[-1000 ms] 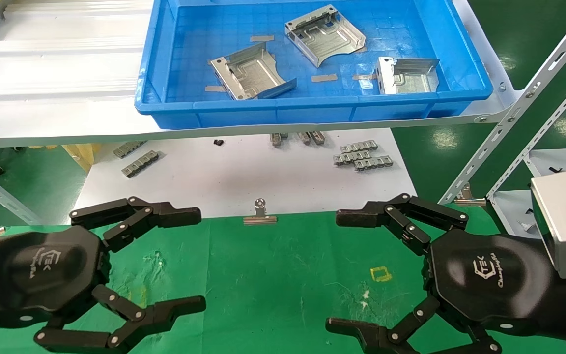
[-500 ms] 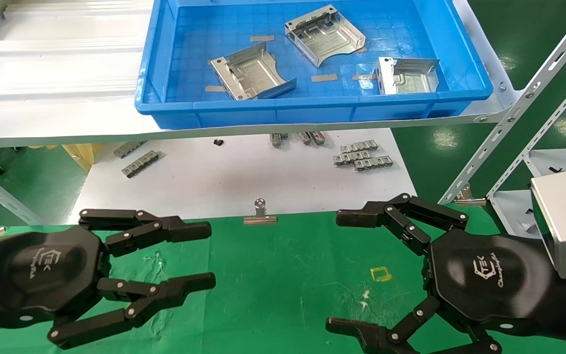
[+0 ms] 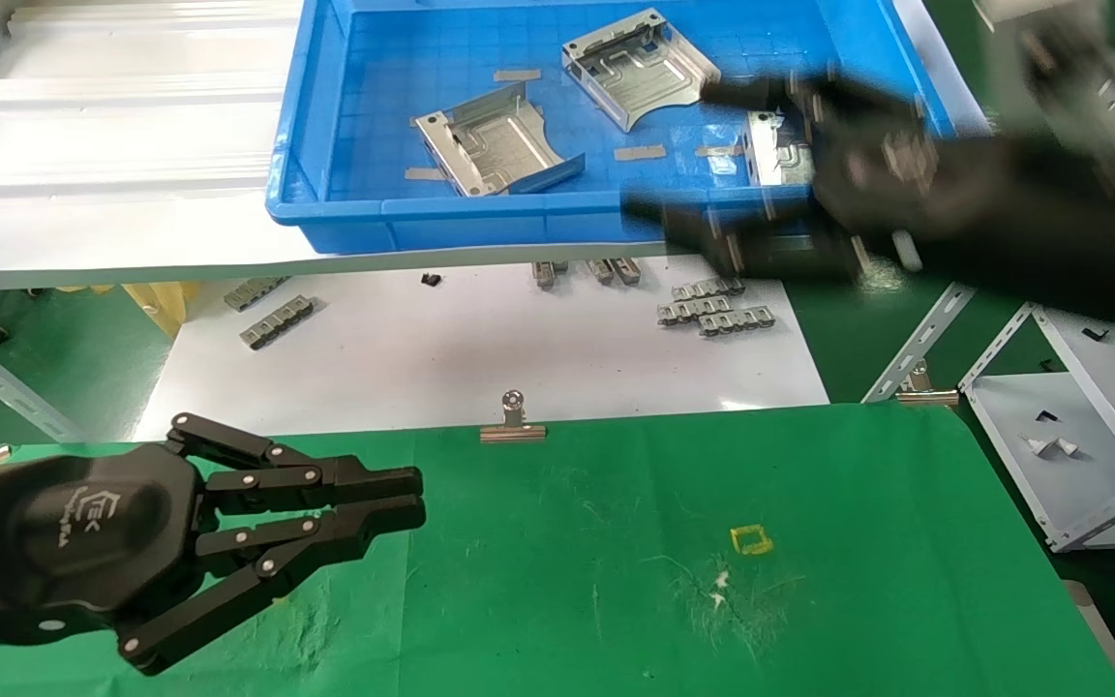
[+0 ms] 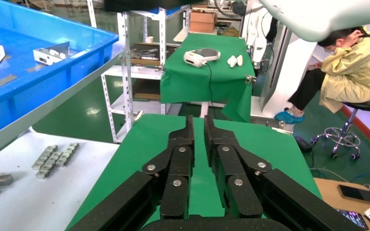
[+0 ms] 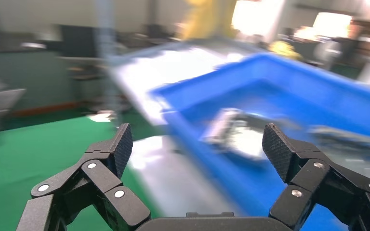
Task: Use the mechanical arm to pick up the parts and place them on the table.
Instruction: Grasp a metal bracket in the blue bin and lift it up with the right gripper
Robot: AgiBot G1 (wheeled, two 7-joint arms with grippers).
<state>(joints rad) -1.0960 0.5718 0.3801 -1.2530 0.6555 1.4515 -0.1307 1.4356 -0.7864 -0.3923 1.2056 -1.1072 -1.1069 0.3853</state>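
The silver part needs to go on the green table, so my right gripper should next grab the part by its bent-up edge (image 3: 597,97) and can then place it there.
Three silver stamped parts lie in a blue tray (image 3: 325,126) on the shelf: one at the middle (image 3: 495,145), one farther back (image 3: 640,68), one at the right (image 3: 778,155), partly hidden by my right gripper. My right gripper (image 3: 678,150) is blurred with motion, open and empty, over the tray's right front corner. In the right wrist view it (image 5: 197,139) faces the tray (image 5: 318,86) and a blurred part (image 5: 236,132). My left gripper (image 3: 417,499) is shut and empty, low over the green table (image 3: 616,581). It also shows in the left wrist view (image 4: 198,126).
A white board (image 3: 480,339) with grey toothed strips (image 3: 712,310) lies between the table and the silvery ribbed shelf (image 3: 112,116). A binder clip (image 3: 513,421) holds the cloth's far edge. A yellow square outline (image 3: 749,539) marks the cloth. A metal rack frame (image 3: 1080,407) stands at the right.
My left gripper's fingers have closed from wide open to shut. My right arm has risen from the table to the tray's right front corner, still open.
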